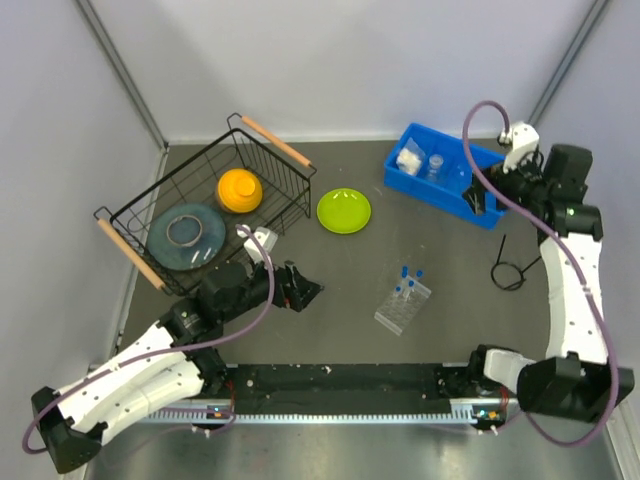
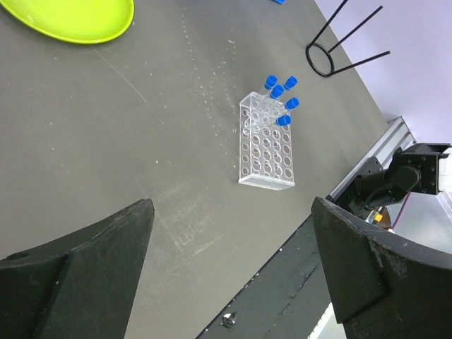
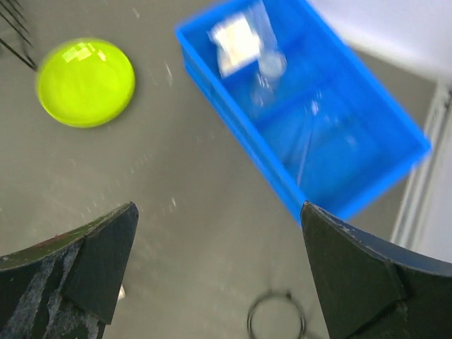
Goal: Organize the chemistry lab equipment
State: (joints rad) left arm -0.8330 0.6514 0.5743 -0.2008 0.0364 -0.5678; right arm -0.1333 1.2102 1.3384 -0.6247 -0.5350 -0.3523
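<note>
My right gripper is going to reach the thin black loop and grip its straight leg, so the ring stays free to settle in the blue bin.
A clear plastic grid rack stands on the grey table and holds several blue-capped tubes at one end; it also shows in the left wrist view. A thin black loop lies to its right, also in the wrist views. A white-filled packet and a tiny clear cup lie in the blue bin. My left gripper is open and empty, left of the rack. My right gripper is open and empty, above the bin's right end.
A lime-green plate lies mid-table. A black wire basket at the back left holds an orange dome and a grey-blue plate. A metal rail runs along the near edge.
</note>
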